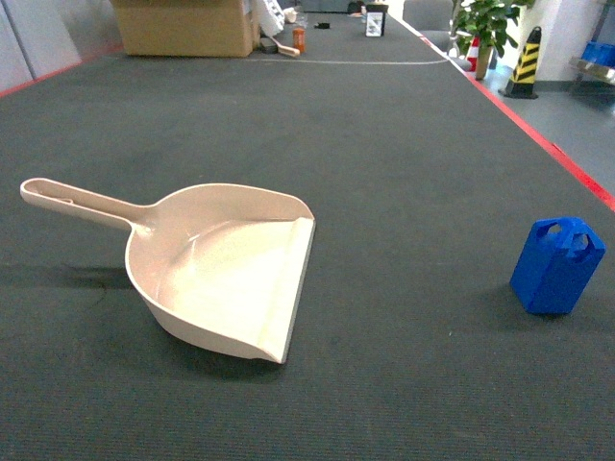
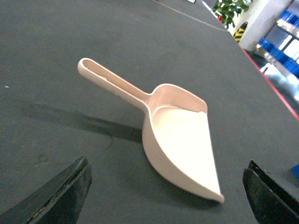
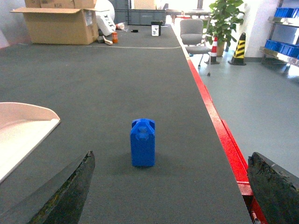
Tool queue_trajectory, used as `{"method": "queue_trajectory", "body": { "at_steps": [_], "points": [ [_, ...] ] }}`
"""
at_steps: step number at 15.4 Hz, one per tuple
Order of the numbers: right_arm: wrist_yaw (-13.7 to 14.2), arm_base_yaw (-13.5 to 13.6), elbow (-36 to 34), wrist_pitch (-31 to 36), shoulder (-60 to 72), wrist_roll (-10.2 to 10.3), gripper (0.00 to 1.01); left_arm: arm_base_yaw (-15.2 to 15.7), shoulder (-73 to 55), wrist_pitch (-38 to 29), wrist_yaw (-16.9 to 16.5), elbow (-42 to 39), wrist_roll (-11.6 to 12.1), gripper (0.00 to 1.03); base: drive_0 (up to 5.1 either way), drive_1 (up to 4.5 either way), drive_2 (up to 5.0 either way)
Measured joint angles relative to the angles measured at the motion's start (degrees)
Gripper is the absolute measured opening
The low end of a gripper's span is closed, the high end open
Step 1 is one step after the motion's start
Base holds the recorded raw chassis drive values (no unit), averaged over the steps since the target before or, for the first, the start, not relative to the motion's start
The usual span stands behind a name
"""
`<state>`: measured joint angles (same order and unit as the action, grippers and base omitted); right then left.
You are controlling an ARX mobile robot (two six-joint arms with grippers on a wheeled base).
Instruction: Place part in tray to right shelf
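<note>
The cream scoop's open pan [image 1: 231, 274] is to carry the blue block, so my left gripper needs to grab the scoop by its long handle [image 1: 81, 203].
The tray [image 1: 231, 269], a cream dustpan-shaped scoop, lies on the dark mat at left of centre with its handle pointing far left. The part [image 1: 557, 267], a small bright blue block, stands upright on the mat at the right. Neither gripper shows in the head view. My left gripper [image 2: 166, 200] is open, its fingers wide apart, short of the tray [image 2: 180, 140]. My right gripper [image 3: 170, 196] is open too, with the part [image 3: 143, 142] standing ahead, left of its centre line. The right shelf [image 3: 282, 44], a steel rack with blue crates, stands far off across the floor.
The table's red edge [image 3: 224, 135] runs along the right, with grey floor beyond it. At the far end sit a cardboard box [image 1: 183, 24] and small items. A plant [image 1: 485, 24], a yellow-black post [image 1: 526, 62] and an office chair [image 3: 194, 35] stand past the edge.
</note>
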<state>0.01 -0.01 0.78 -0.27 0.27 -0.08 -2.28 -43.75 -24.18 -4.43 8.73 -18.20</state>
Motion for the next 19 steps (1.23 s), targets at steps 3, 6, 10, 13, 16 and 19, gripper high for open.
{"method": "queue_trajectory", "body": {
  "at_steps": [3, 6, 10, 13, 16, 19],
  "points": [
    [0.02, 0.0, 0.0, 0.02, 0.0, 0.02, 0.98, 4.55, -30.34, -18.99, -5.2, 9.38, -16.2, 0.98, 0.0, 0.0, 0.0],
    [0.02, 0.0, 0.0, 0.0, 0.0, 0.0, 0.98, 3.32, -48.59, -23.91, -6.78, 18.25, -26.21, 0.98, 0.0, 0.0, 0.0],
    [0.0, 0.0, 0.0, 0.02, 0.0, 0.0, 0.98, 4.2, -67.49, -22.64, -5.42, 35.8, -36.06, 0.98, 0.0, 0.0, 0.0],
    [0.0, 0.0, 0.0, 0.02, 0.0, 0.0, 0.98, 4.92, -74.34, -26.8, -5.57, 42.82, -38.93, 0.98, 0.0, 0.0, 0.0],
    [0.02, 0.0, 0.0, 0.02, 0.0, 0.0, 0.98, 5.42, -79.54, -27.36, -6.12, 46.64, -41.05, 0.76, 0.0, 0.0, 0.0],
    [0.02, 0.0, 0.0, 0.02, 0.0, 0.0, 0.98, 6.64, -81.77, -32.28, -6.64, 46.93, -45.07, 0.41, 0.0, 0.0, 0.0]
  ]
}}
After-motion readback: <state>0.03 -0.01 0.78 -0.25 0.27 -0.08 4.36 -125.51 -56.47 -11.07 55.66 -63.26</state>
